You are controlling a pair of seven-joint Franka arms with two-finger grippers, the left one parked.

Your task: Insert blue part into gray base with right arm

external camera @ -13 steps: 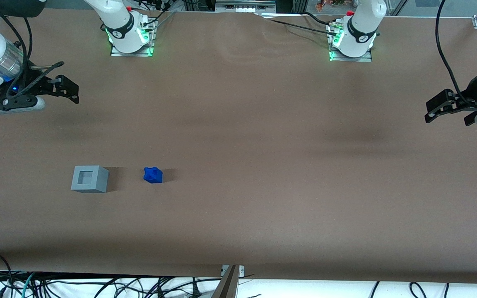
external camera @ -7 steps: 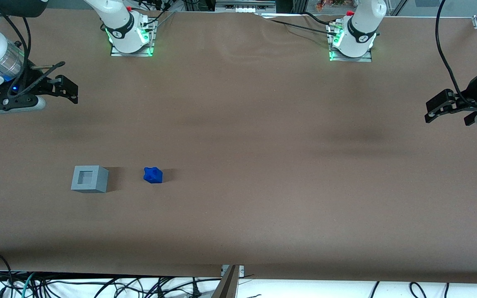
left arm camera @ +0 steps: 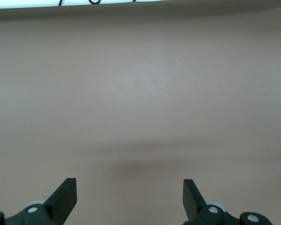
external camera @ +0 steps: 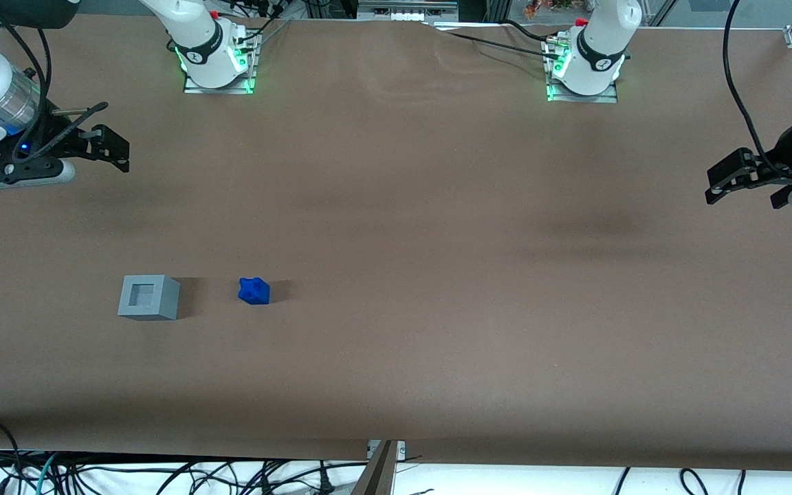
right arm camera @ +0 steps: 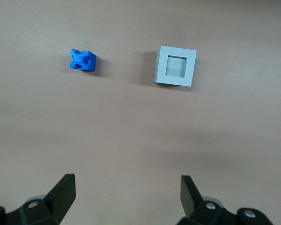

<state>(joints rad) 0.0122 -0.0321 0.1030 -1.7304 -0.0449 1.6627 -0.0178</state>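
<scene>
I will fit the blue part into the gray base's hollow (external camera: 141, 294). My right gripper needs to take hold of the blue part by its body (external camera: 254, 291) next, before I do that.
The blue part (external camera: 254, 291) lies on the brown table, beside the gray base (external camera: 149, 297), a short gap between them. The gray base stands upright with its square recess facing up and empty. My right gripper (external camera: 113, 147) hangs open and empty above the table at the working arm's end, farther from the front camera than both things. In the right wrist view the blue part (right arm camera: 82, 61) and the gray base (right arm camera: 176, 67) lie side by side, well ahead of the open gripper (right arm camera: 127, 190).
The two arm bases (external camera: 216, 58) (external camera: 585, 65) with green lights stand at the table's edge farthest from the front camera. Cables (external camera: 162, 478) hang along the edge nearest the camera. Brown table cover (external camera: 437, 275) spreads all round.
</scene>
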